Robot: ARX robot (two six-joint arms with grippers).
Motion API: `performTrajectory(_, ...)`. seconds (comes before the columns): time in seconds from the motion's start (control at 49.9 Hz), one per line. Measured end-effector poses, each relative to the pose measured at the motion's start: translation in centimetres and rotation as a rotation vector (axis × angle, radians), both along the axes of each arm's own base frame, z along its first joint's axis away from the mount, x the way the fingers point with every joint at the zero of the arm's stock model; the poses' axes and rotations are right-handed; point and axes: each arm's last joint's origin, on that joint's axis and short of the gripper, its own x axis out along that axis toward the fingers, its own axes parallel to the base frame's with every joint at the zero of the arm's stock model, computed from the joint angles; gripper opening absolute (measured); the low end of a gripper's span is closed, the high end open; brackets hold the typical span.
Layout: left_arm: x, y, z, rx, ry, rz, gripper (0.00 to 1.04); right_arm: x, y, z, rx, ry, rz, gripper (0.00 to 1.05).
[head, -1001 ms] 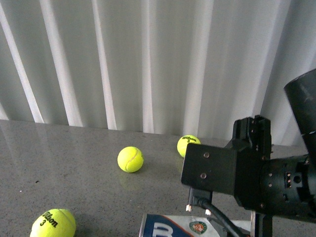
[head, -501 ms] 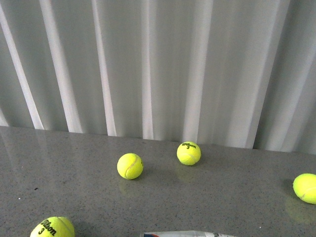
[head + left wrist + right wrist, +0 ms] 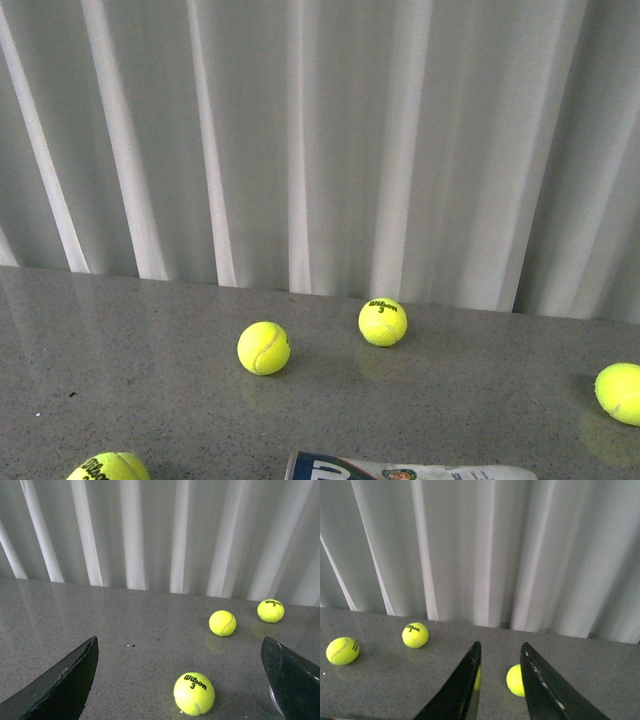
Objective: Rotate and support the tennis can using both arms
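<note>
My left gripper is to grab the can by its rim point(image 3: 292, 466) next, to rotate and support the tennis can point(image 3: 410, 470) with both arms.
The tennis can point(image 3: 400, 468) lies on its side at the front view's bottom edge; only its upper side with the blue-and-white label shows. Neither arm is in the front view. My left gripper point(image 3: 179, 640) is open wide above the table, with a yellow Wilson ball point(image 3: 194, 694) on the table between its fingers point(image 3: 65, 680). A sliver of silver rim point(image 3: 274, 700) shows beside its other finger. My right gripper point(image 3: 501, 644) is open with a narrow gap and empty. A yellow ball point(image 3: 515, 680) lies on the table beyond its fingers point(image 3: 460, 690).
Grey speckled table point(image 3: 150, 330) backed by a white curtain point(image 3: 320, 140). Loose yellow balls lie on it in the front view: one mid-left point(image 3: 264, 348), one at centre point(image 3: 383, 322), one at the right edge point(image 3: 620, 392), one at the bottom left point(image 3: 108, 468).
The right arm, which filled the right of the front view a second ago, has left it, uncovering the right-hand ball. The can is again partly in view at the bottom edge.
</note>
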Motion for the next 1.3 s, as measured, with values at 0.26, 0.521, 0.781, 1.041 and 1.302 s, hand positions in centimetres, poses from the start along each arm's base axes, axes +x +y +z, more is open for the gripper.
performTrajectory(0.26, 0.0, 0.0, 0.0, 0.0, 0.0, 0.0, 0.98, -1.6, 0.0, -3.0, 0.01, 0.002, 0.001, 0.03)
performTrajectory(0.521, 0.0, 0.0, 0.0, 0.0, 0.0, 0.0, 0.98, -2.9, 0.0, -4.8, 0.01, -0.004, 0.001, 0.03)
performTrajectory(0.781, 0.0, 0.0, 0.0, 0.0, 0.0, 0.0, 0.98, -3.5, 0.0, -5.5, 0.01, -0.007, 0.001, 0.03)
performTrajectory(1.041, 0.0, 0.0, 0.0, 0.0, 0.0, 0.0, 0.98, -4.0, 0.0, -6.5, 0.01, -0.015, 0.002, 0.03)
performTrajectory(1.302, 0.0, 0.0, 0.0, 0.0, 0.0, 0.0, 0.98, -4.6, 0.0, -6.7, 0.01, -0.013, 0.002, 0.03)
